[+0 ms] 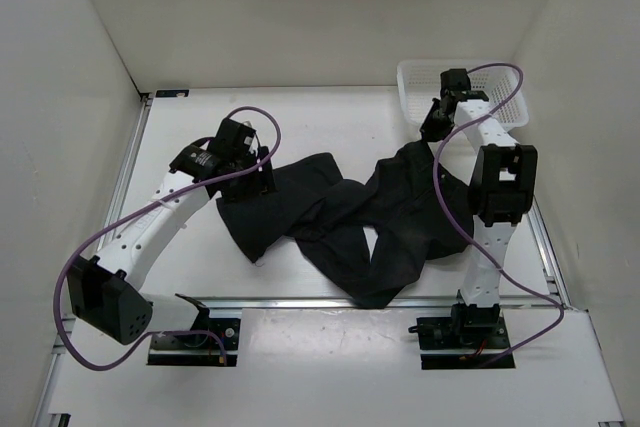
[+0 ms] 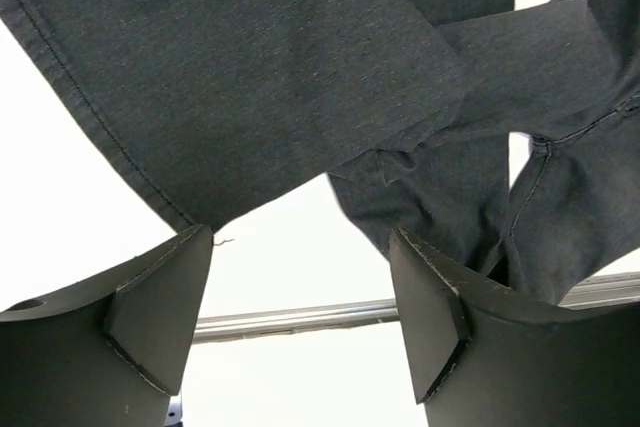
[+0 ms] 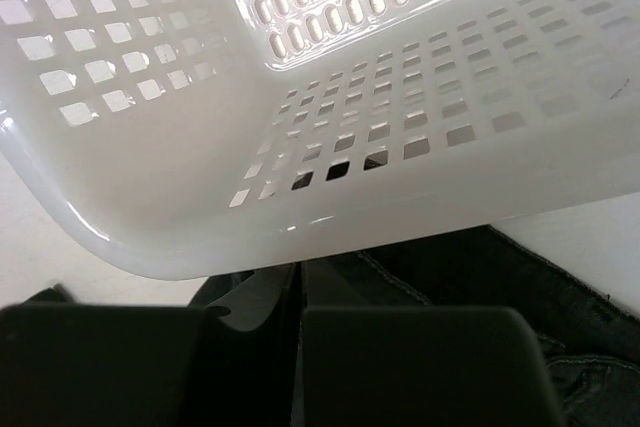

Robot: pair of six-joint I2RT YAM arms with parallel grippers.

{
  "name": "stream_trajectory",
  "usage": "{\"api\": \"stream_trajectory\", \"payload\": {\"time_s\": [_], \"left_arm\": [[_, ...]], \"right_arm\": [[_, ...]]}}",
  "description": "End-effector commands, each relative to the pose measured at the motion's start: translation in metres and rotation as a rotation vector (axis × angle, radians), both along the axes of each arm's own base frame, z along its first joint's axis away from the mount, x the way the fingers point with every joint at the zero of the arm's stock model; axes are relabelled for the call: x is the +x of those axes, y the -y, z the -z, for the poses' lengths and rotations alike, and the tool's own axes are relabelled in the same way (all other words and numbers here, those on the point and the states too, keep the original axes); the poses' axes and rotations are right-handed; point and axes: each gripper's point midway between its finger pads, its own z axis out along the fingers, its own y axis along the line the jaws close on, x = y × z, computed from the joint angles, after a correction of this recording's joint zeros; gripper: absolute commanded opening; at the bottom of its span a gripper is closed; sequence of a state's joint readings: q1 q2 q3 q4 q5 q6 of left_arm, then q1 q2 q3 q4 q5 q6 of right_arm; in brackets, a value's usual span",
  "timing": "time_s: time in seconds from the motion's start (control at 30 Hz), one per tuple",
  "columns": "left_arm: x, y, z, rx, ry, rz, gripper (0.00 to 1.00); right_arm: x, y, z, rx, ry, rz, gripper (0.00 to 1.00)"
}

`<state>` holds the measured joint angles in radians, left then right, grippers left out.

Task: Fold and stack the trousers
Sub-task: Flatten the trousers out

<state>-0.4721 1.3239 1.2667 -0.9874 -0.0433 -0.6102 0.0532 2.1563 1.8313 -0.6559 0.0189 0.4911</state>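
Observation:
The black trousers need to be spread for folding, so the left gripper should next grab them by the near leg's edge (image 1: 303,242) (image 2: 352,190) beside the crumpled overlap.
The black trousers (image 1: 340,217) lie crumpled across the middle of the table, one leg reaching left and the other toward the near edge. My left gripper (image 1: 258,179) hovers over the left leg's end. In the left wrist view it (image 2: 300,297) is open and empty, with the leg's hem (image 2: 250,77) just beyond its fingertips. My right gripper (image 1: 432,132) sits at the trousers' far right end, against the basket's near corner. In the right wrist view it (image 3: 303,277) is shut, with dark fabric (image 3: 480,277) bunched round its tips.
A white mesh basket (image 1: 415,77) stands at the back right, and its wall (image 3: 300,97) looms right over the right fingers. A metal rail (image 1: 330,299) runs along the near edge and shows between the left fingers (image 2: 290,319). White walls enclose the table.

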Motion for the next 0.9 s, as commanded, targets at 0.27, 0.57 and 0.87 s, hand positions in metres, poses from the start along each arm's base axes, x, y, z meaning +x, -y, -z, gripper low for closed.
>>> {"api": "stream_trajectory", "payload": {"time_s": [0.27,0.57,0.87], "left_arm": [[-0.007,-0.011,-0.003,0.015,0.02,-0.026,0.91],[-0.071,0.04,0.049,-0.176,-0.113,0.086,0.96],[-0.114,0.141,0.089,-0.074,-0.216,0.286,1.0]], "right_arm": [[-0.069,-0.003,-0.094,-0.038,0.196,-0.023,0.19],[-0.218,0.029,-0.053,-0.037,0.096,0.069,0.99],[-0.271,0.041,-0.001,0.166,-0.044,0.294,0.98]]}}
